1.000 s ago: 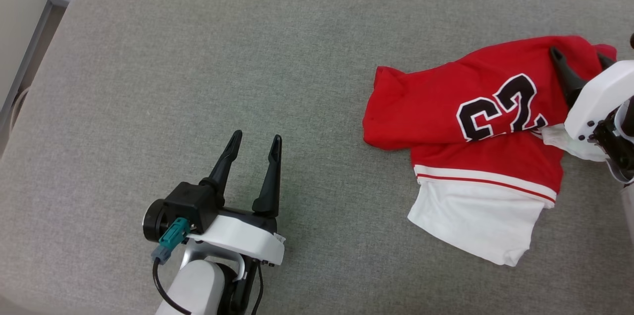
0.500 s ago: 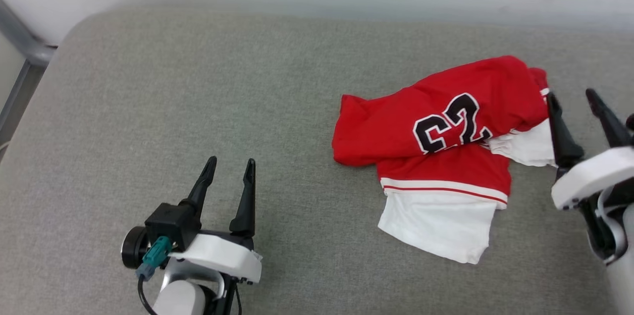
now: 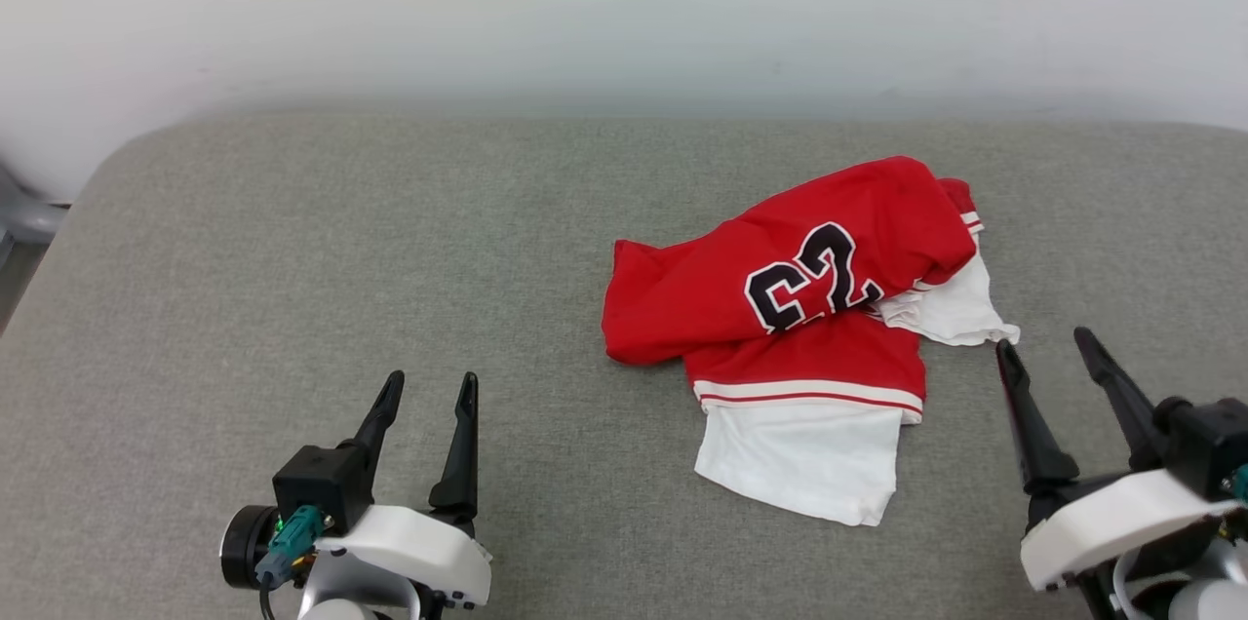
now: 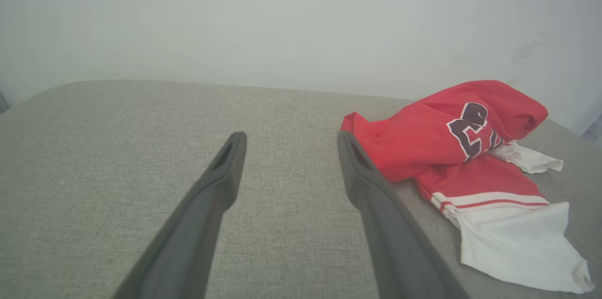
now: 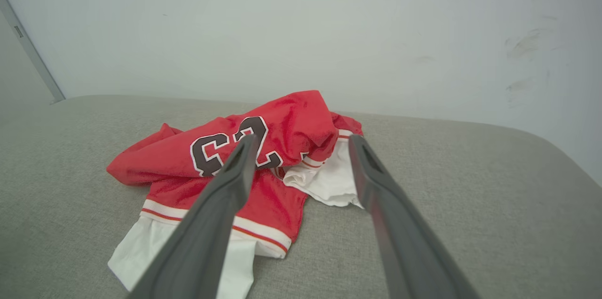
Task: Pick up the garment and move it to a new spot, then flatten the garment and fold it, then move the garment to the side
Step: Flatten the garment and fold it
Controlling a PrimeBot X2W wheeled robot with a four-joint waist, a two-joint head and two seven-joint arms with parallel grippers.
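Observation:
Next, the left gripper grabs the corner of its white sleeve [image 3: 709, 466] to move the garment [image 3: 809, 308] to a new spot.
The garment [image 3: 809, 308] lies crumpled on the grey cushion, red with white sleeves, striped trim and black "23" lettering facing up. It also appears at the right of the left wrist view as the garment [image 4: 451, 144] and centrally in the right wrist view as the garment [image 5: 244, 158]. My right gripper [image 3: 1045, 352] stands open just right of it, clear of the cloth, with nothing between its fingers. My left gripper [image 3: 429, 388] is open and empty at the lower left, well away from the shirt.
The grey fabric surface [image 3: 341, 240] has a rounded far-left corner and ends at a pale wall [image 3: 585, 6] behind. A grey metal frame [image 3: 24, 215] shows at the left edge. Bare fabric stretches left of the garment.
The right gripper has opened, let go of the garment's upper right part and pulled back toward me. The head camera has tilted up, shifting the whole picture. The left arm kept its pose.

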